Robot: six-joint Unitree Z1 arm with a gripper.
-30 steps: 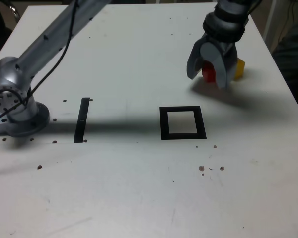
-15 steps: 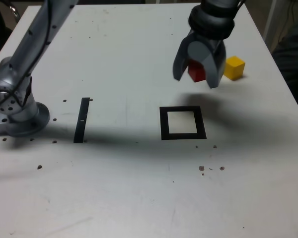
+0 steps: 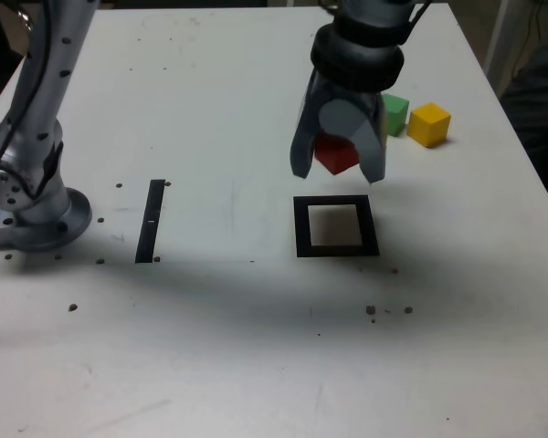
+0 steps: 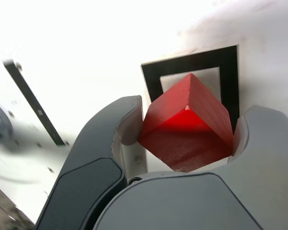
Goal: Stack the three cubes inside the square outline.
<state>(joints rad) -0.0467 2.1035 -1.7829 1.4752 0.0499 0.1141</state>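
The red cube (image 3: 336, 153) hangs above the table, short of the square outline (image 3: 336, 226), so my gripper should lower the red cube about 7 cm and move it about 3 cm across, toward the outline, before releasing it.
My gripper (image 3: 338, 164) hangs in the air, shut on the red cube (image 3: 336, 153), just beyond the far edge of the square outline (image 3: 336, 226). The wrist view shows the red cube (image 4: 189, 122) clamped cornerwise between both fingers, with the square outline (image 4: 229, 72) on the table beneath it. The green cube (image 3: 395, 114) and the yellow cube (image 3: 429, 124) sit side by side on the table toward the exterior view's right, behind the gripper.
A narrow black strip (image 3: 152, 220) lies on the table at the exterior view's left, near the arm's metal base (image 3: 32, 205). Small dark specks dot the white table (image 3: 256, 347). The table's right edge runs past the yellow cube.
The gripper lifted the red cube off the table beside the yellow cube and carried it toward the exterior view's left and nearer the outline. The green cube came into sight behind it.
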